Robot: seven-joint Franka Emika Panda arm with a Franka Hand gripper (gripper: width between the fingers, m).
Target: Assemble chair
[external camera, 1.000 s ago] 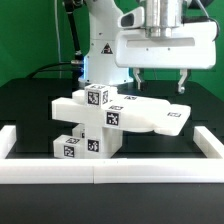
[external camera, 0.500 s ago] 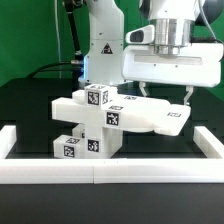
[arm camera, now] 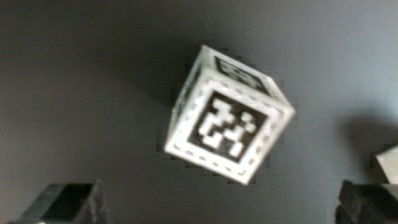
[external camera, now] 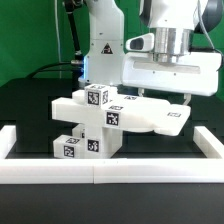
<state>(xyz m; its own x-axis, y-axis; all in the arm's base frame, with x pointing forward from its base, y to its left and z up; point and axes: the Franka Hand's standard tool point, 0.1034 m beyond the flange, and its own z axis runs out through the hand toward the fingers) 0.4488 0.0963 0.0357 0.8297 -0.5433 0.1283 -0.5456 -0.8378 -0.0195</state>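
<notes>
The robot's gripper should pick up the loose white block by its tagged sides to add the next piece to the stack of blocks (external camera: 115,118).
The partly built chair (external camera: 115,118) stands mid-table: a flat white slab on stacked tagged blocks, with a tagged cube (external camera: 97,97) on top. My gripper (external camera: 164,95) hangs open behind the slab, towards the exterior view's right. In the wrist view a small loose white block (arm camera: 231,118) with coded tags lies on the black table, below and ahead of my open gripper (arm camera: 219,205). One dark fingertip (arm camera: 68,203) shows at each side, and neither touches the block. This block is hidden in the exterior view.
A plain white border rail (external camera: 100,170) runs along the front of the black table, with side pieces at the exterior view's left (external camera: 8,140) and right (external camera: 212,140). The robot base (external camera: 100,50) stands behind the chair. Another white part's corner (arm camera: 386,160) shows in the wrist view.
My gripper has come down towards the table and shifted slightly to the exterior view's right. It stays open. The chair parts have not moved.
</notes>
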